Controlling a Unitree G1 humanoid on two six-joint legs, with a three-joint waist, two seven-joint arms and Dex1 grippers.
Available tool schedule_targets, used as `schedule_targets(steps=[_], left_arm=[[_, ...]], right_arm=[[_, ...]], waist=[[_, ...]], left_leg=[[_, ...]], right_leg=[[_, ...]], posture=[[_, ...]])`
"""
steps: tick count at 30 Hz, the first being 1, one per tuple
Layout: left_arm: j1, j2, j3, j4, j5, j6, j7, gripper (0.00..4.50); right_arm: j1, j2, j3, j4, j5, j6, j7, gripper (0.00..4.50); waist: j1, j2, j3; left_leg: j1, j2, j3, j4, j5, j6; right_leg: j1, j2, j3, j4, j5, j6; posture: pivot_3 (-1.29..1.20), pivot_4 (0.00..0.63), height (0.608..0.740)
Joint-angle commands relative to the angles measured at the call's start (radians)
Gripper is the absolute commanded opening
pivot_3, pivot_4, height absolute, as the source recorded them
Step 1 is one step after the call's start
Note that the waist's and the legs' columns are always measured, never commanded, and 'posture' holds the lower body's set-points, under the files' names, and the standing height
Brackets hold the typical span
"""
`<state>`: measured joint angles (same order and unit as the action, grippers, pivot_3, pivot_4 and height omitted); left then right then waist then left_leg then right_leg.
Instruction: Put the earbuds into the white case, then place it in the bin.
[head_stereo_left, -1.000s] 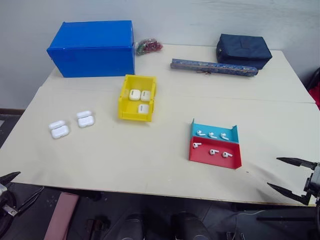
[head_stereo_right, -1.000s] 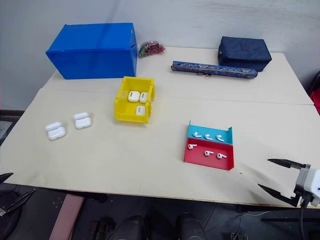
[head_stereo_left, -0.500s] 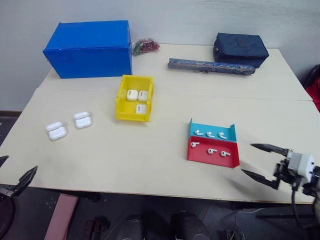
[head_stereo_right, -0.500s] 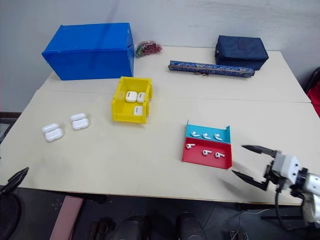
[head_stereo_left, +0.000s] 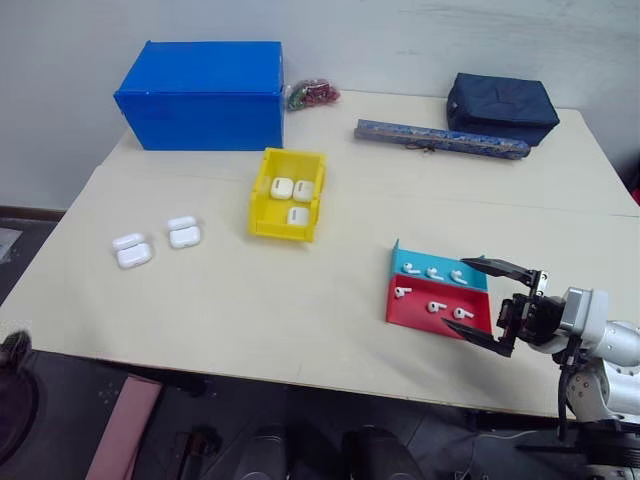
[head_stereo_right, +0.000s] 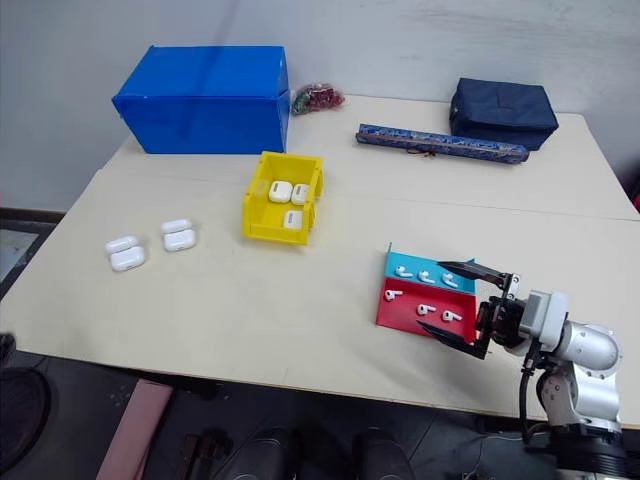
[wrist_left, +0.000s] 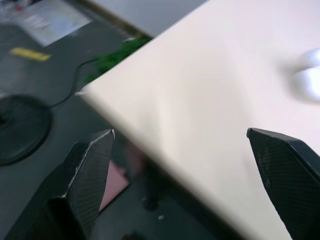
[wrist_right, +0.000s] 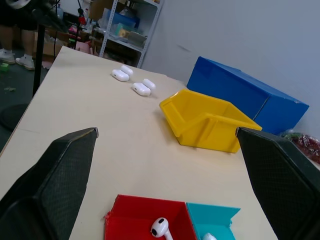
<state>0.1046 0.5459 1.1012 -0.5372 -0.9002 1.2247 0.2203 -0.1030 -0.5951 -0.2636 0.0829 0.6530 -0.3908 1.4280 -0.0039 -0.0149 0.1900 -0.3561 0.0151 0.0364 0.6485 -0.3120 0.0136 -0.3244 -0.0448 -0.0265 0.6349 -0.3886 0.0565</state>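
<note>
I will next have my left gripper grab the white case farther from the bin by its base's short ends, as the lid lies open along one long edge.
Several white earbuds lie in two joined trays: some in the teal one, such as one earbud, others in the red one. Two white cases lie with lids open on the table's left. The yellow bin at centre holds three closed cases. My right gripper is open and level at the trays' right end, its fingertips reaching over them. In its wrist view an earbud lies in the red tray. My left gripper is open by the table's left front edge, with blurred cases beyond it.
A large blue box stands at the back left with a red-green bundle beside it. A long patterned bar and a navy pouch lie at the back right.
My right gripper has moved left from the table's right front corner to the trays' right end, still open. My left gripper has risen and turned at the left edge. The head view has shifted.
</note>
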Motion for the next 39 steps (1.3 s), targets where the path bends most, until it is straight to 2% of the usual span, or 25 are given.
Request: schedule_targets(steps=[1,6,10,12,16,21,32,39], left_arm=[[-0.196,0.009,-0.058,-0.081,-0.012,0.201,0.171,4.48],[-0.569,-0.089,-0.209,-0.083,0.191,0.382,0.359,4.48],[-0.702,-0.141,-0.356,0.028,0.345,0.390,0.437,4.48],[-0.752,-0.177,-0.361,0.090,0.425,0.390,0.446,4.48],[-0.764,-0.183,-0.415,0.204,0.526,0.333,0.399,4.48],[-0.748,-0.159,-0.471,0.313,0.604,0.251,0.309,4.48],[-0.789,-0.103,-0.549,0.575,0.710,0.099,0.166,4.48],[-0.821,-0.113,-0.555,0.668,0.748,0.044,0.145,4.48]], right_arm=[[-0.001,0.003,-0.013,-0.012,0.022,0.004,0.011,4.50],[0.001,0.006,-0.005,-0.023,0.012,0.017,-0.003,4.50],[0.004,0.014,0.007,-0.040,0.002,0.026,-0.018,4.50],[0.003,0.015,0.013,-0.045,-0.003,0.023,-0.022,4.50],[0.001,0.020,0.015,-0.047,-0.010,0.018,-0.034,4.50],[0.004,0.025,0.016,-0.047,-0.018,0.011,-0.041,4.50],[0.029,0.035,0.019,-0.073,-0.017,0.019,-0.050,4.50],[0.040,0.037,0.007,-0.051,-0.005,0.003,-0.023,4.50]], waist=[[-0.001,0.000,0.000],[-0.004,0.000,0.000],[-0.002,0.000,0.000],[-0.001,0.000,0.000],[0.001,0.000,0.000],[0.005,-0.001,0.000],[0.004,-0.001,0.000],[0.004,-0.001,0.000]], left_leg=[[0.000,0.000,0.000,0.000,0.002,-0.003],[0.000,0.000,0.000,0.000,0.005,-0.009],[0.000,0.000,0.001,-0.001,0.007,-0.011],[0.000,0.000,0.001,-0.001,0.006,-0.012],[-0.001,0.000,0.001,-0.002,0.006,-0.014],[-0.013,0.000,0.001,0.002,0.007,-0.015],[-0.013,0.000,0.001,0.003,0.008,-0.016],[-0.013,0.000,0.001,0.003,0.009,-0.016]], right_leg=[[0.000,0.000,0.000,0.000,0.000,0.000],[-0.001,0.002,0.000,0.003,0.001,0.001],[-0.002,0.003,0.001,0.004,0.001,0.003],[-0.004,0.003,0.001,0.008,0.001,0.004],[-0.008,0.004,0.001,0.012,0.001,0.005],[-0.024,0.004,0.002,0.021,0.001,0.005],[-0.025,0.003,0.002,0.024,0.001,0.005],[-0.025,0.003,0.002,0.025,0.001,0.005]], posture=[[0.00,0.150,0.740],[0.00,0.150,0.740],[0.00,0.150,0.740],[0.00,0.150,0.740],[0.00,0.150,0.740],[0.00,0.150,0.740],[0.00,0.150,0.740],[0.00,0.150,0.740]])
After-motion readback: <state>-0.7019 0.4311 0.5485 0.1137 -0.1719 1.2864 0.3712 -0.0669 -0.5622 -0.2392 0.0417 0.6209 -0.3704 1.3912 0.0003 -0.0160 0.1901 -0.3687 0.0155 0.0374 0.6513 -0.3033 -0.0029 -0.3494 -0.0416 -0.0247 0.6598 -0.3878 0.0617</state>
